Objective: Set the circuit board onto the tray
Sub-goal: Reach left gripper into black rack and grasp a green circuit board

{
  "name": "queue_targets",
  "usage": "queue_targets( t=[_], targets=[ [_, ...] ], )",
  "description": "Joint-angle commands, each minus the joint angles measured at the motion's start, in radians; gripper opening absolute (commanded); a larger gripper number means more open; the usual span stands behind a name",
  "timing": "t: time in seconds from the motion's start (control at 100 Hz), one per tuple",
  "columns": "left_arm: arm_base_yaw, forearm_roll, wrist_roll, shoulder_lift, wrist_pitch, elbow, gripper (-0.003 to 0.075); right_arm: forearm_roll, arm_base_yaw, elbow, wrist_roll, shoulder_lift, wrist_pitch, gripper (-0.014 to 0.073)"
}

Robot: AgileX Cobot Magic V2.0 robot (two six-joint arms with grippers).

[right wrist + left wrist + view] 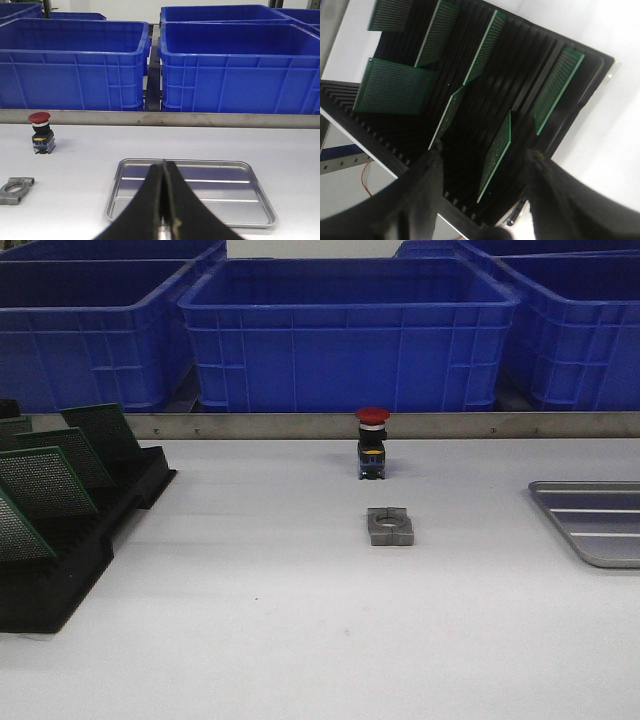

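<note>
The board's lower edge is sunk in the black rack's slot (516, 95), so my left gripper should pick up the circuit board by its exposed upper edge (495, 156) next.
Several green circuit boards (45, 480) stand in the slots of a black rack (60, 580) at the table's left. The silver-grey tray (600, 525) lies at the right edge and holds nothing. No gripper shows in the front view. In the left wrist view my left gripper (486, 150) is open above the rack (520, 65), with one upright board (499, 147) between its fingers, apart from both. In the right wrist view my right gripper (163, 167) is shut and empty, its tips seen against the far part of the tray (220, 192).
A red-capped push button (372, 443) stands at the table's middle back, with a grey metal clamp block (390, 526) in front of it. Big blue crates (345, 335) line the back behind a metal rail (300, 425).
</note>
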Motion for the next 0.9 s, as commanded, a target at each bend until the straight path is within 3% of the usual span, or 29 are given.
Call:
queue_targets(
  t=[0.0, 0.4, 0.89],
  targets=[
    [0.001, -0.018, 0.039, 0.028, -0.078, -0.034, 0.0347, -0.005, 0.003, -0.013, -0.004, -0.028, -0.074, -0.0061],
    [0.001, -0.006, 0.174, 0.138, -0.243, -0.037, 0.0347, -0.005, 0.003, -0.013, -0.004, -0.028, -0.074, -0.0061],
    [0.001, -0.006, 0.205, 0.291, -0.194, -0.149, 0.0347, -0.005, 0.003, -0.014, -0.004, -0.028, -0.074, -0.0061]
  ],
)
